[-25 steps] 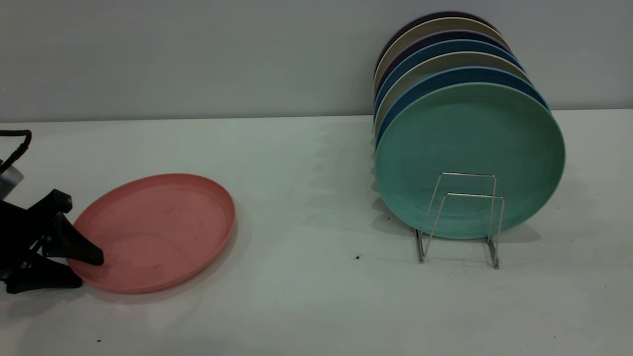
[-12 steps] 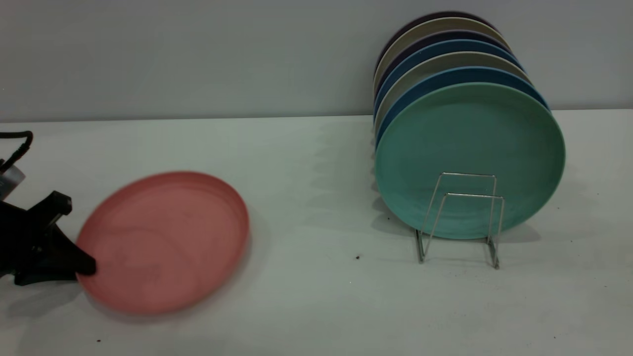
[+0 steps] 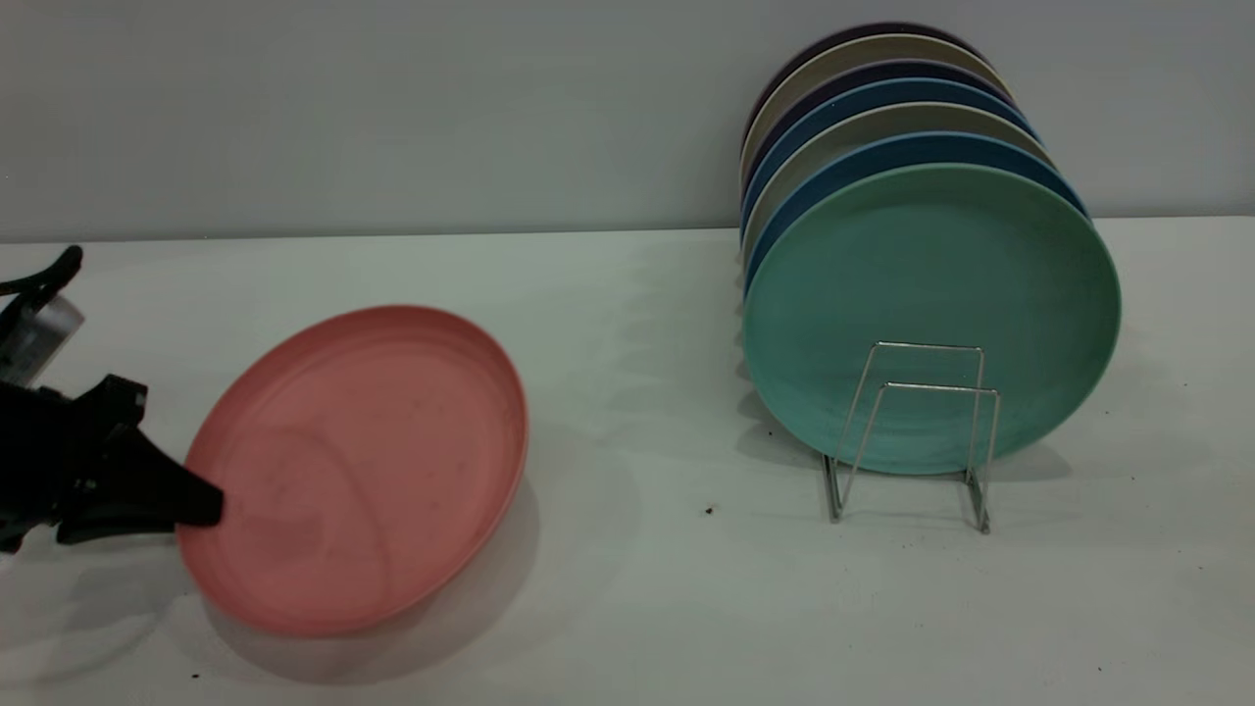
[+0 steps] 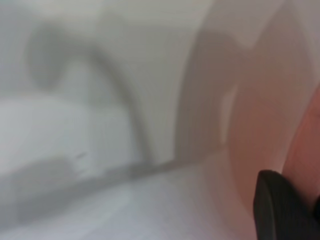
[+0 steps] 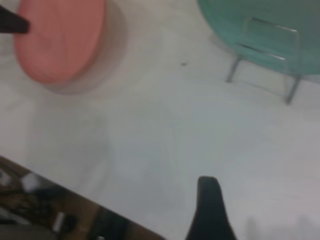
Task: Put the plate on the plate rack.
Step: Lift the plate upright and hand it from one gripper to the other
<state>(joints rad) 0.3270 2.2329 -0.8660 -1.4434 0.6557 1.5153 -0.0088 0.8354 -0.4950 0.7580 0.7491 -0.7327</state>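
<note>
The salmon-pink plate needs to stand in the wire plate rack (image 3: 912,431), so the right gripper should next grab the plate by its free rim (image 3: 523,412).
The salmon-pink plate (image 3: 358,471) hangs tilted over the table's left side, its face turned toward the exterior camera and a shadow beneath it. My left gripper (image 3: 201,510) is shut on the plate's left rim; one black finger (image 4: 280,205) lies against the pink surface (image 4: 270,125). The wire plate rack (image 3: 912,431) stands on the right, its front loops bare. My right gripper (image 5: 210,200) is outside the exterior view. It hovers over the near table edge, far from the plate (image 5: 60,37) and the rack (image 5: 265,50).
A teal-green plate (image 3: 931,294) stands upright in the rack behind the front loops, with several blue and beige plates (image 3: 882,108) behind it. A grey wall backs the white table (image 3: 637,588). A small dark speck (image 3: 708,510) lies between plate and rack.
The plate lay flat on the table a second ago. The left gripper has since lifted its rim, tipping the plate up and carrying it slightly right.
</note>
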